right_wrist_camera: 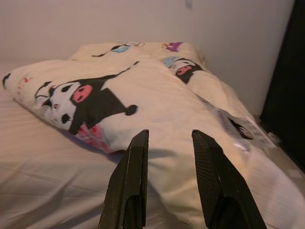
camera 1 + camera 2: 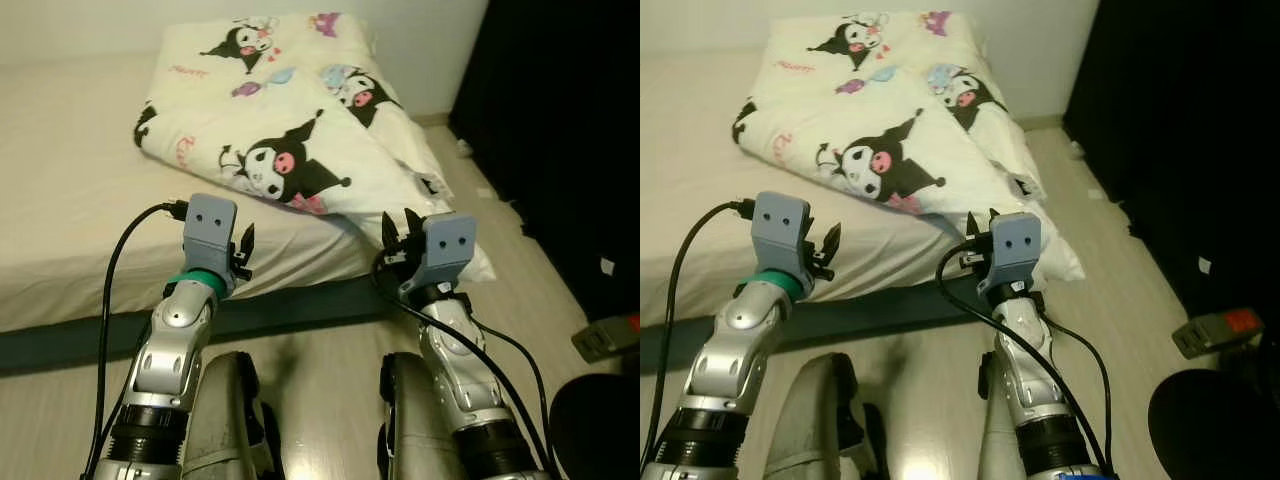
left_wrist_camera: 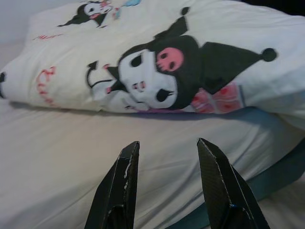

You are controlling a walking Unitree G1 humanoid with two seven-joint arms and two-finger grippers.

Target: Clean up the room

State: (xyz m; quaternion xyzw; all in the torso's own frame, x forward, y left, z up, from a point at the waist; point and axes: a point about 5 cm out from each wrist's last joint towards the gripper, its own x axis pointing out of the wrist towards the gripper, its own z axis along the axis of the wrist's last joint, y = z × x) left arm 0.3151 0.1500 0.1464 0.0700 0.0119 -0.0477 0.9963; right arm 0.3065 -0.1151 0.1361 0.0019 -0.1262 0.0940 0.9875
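Note:
My right gripper grabs the quilt's loose corner (image 2: pixel 480 264) hanging free over the bed's edge next, since the folded bulk (image 2: pixel 285 130) lies thick on the mattress.
A white quilt (image 2: pixel 280 110) printed with black cartoon characters lies folded on the right half of a bed (image 2: pixel 70 190); one corner hangs over the bed's edge toward the floor. Both arms are raised in front of the bed edge. My left gripper (image 3: pixel 167 145) is open just short of the mattress, pointing at the quilt's near fold (image 3: pixel 157 71). My right gripper (image 1: pixel 169 136) is open too, facing the hanging part of the quilt (image 1: pixel 190 109). Nothing is between either pair of fingers.
The bed has a beige sheet and a dark base (image 2: pixel 280 305). Light wooden floor (image 2: pixel 520 260) runs along the bed's right side. A dark curtain or cabinet (image 2: pixel 570 120) stands at the right. A grey device (image 2: pixel 605 338) with an orange part lies on the floor by a black round object (image 2: pixel 600 420).

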